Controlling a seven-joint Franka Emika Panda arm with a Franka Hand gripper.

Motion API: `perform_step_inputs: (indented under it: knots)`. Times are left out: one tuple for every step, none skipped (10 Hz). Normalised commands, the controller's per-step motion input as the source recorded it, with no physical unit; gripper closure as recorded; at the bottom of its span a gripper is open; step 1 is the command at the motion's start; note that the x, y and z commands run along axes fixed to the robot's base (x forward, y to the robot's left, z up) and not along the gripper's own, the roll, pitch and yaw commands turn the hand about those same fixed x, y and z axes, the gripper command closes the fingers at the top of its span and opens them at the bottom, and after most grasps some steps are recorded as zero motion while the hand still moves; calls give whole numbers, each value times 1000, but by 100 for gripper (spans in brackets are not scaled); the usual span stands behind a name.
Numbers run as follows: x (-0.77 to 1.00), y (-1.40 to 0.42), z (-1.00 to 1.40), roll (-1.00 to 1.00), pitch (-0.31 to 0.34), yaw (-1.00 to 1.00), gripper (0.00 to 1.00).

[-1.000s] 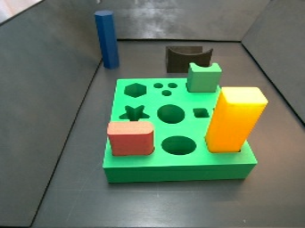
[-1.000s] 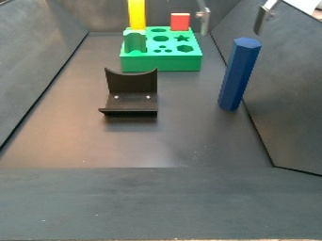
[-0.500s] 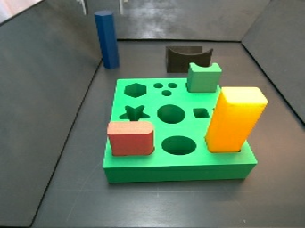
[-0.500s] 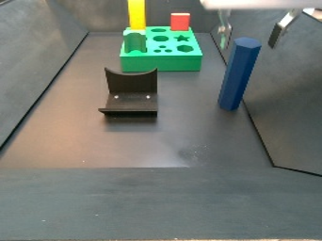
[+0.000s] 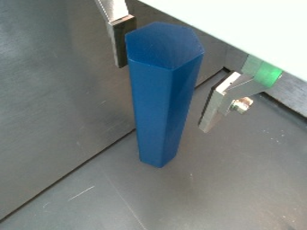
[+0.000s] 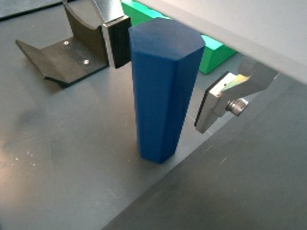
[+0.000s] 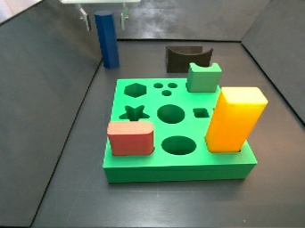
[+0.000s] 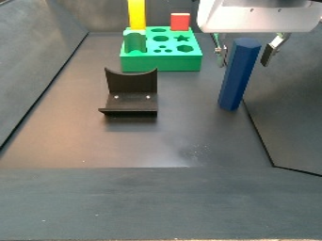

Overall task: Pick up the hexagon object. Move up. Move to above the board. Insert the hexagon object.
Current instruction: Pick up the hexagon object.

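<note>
My gripper will grab the blue rod by its upper part [image 7: 103, 25] [image 5: 163, 56], so the rod's lower end stays free to go into the board's hexagon hole.
The hexagon object [image 5: 162, 94] is a tall dark-blue rod standing upright on the dark floor; it also shows in the other wrist view [image 6: 162, 90] and in both side views [image 7: 107, 40] [image 8: 236, 73]. My gripper [image 5: 168, 76] [image 6: 168, 76] is open and straddles the rod's upper part, one finger on each side with a gap, not touching. In the side views the gripper [image 7: 105, 22] [image 8: 243, 52] sits over the rod's top. The board [image 7: 179, 125] is a bright-green slab with cut-out holes, apart from the rod; it also shows in a side view [image 8: 161, 49].
A yellow block [image 7: 234, 118], a red block [image 7: 131, 138] and a small green notched block [image 7: 205, 76] stand on the board. The fixture [image 8: 130, 92] [image 7: 185, 58] [image 6: 66, 49] stands on the floor near the board, off to one side of the rod. Grey walls enclose the floor.
My gripper has come down into view and lowered over the rod, its fingers now on either side of the top. The rod and board have not moved.
</note>
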Motion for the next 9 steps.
perform_step_inputs:
  knots:
    - [0, 0, 0, 0, 0, 0, 100]
    - [0, 0, 0, 0, 0, 0, 100]
    - [0, 0, 0, 0, 0, 0, 100]
    - [0, 0, 0, 0, 0, 0, 100]
    - [0, 0, 0, 0, 0, 0, 100]
    - [0, 0, 0, 0, 0, 0, 100]
    - [0, 0, 0, 0, 0, 0, 100]
    - [0, 0, 0, 0, 0, 0, 100]
    - [0, 0, 0, 0, 0, 0, 100]
